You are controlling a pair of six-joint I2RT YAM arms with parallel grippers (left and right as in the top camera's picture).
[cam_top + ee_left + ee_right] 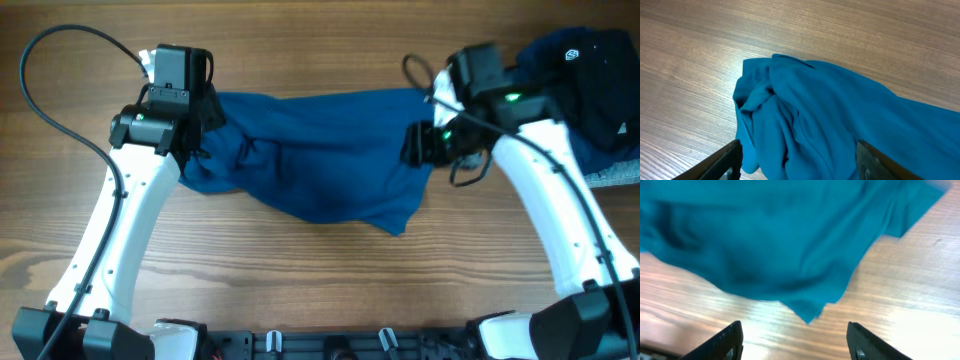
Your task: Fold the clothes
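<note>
The right gripper takes the blue shirt's pointed corner (pixel 397 228) (pixel 809 315) next. This lets it lift the loose corner off the table and helps spread the shirt for folding.
The blue shirt (pixel 320 155) lies crumpled across the middle of the wooden table. My left gripper (pixel 196 140) is over its left end, open, with bunched fabric (pixel 805 120) lying between the fingers (pixel 799 162). My right gripper (pixel 420 145) is at the shirt's right edge, open and empty (pixel 795 342). In the right wrist view the shirt (pixel 770 240) fills the top, with a pointed corner (pixel 807 311) hanging just ahead of the fingers over bare wood.
A dark navy garment with a white logo (pixel 580 60) is piled at the back right corner, with a grey cloth edge (pixel 615 175) below it. Cables loop behind both arms.
</note>
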